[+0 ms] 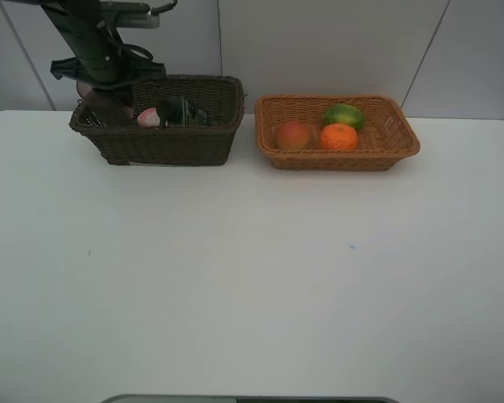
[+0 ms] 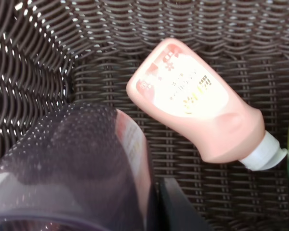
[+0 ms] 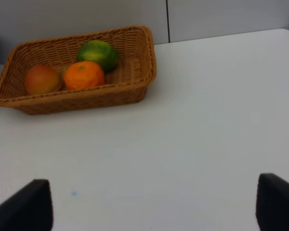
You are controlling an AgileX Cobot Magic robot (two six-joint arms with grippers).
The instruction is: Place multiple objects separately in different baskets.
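Observation:
The cup's base (image 1: 118, 116) is down inside the sides of the dark brown basket, beside the pink tube. My left gripper needs to let go of the cup now.
The dark brown basket (image 1: 172, 147) holds the pink tube (image 1: 149, 117) and the dark pump bottle (image 1: 183, 112). My left gripper (image 1: 107, 102) reaches into its left end, shut on the translucent mauve cup (image 1: 111, 109). In the left wrist view the cup (image 2: 72, 163) fills the near corner beside one dark finger (image 2: 176, 207), above the tube (image 2: 192, 96) lying on the basket floor (image 2: 29, 72). The light tan basket (image 1: 336, 159) holds the orange (image 1: 338, 136), the green fruit (image 1: 343, 115) and the red-orange fruit (image 1: 293, 134). My right gripper (image 3: 154, 207) is open over the table.
The two baskets stand side by side at the back of the white table (image 1: 252, 277), close to the wall. The right wrist view shows the tan basket (image 3: 86, 98) with the three fruits, and bare table (image 3: 207, 120) beside it.

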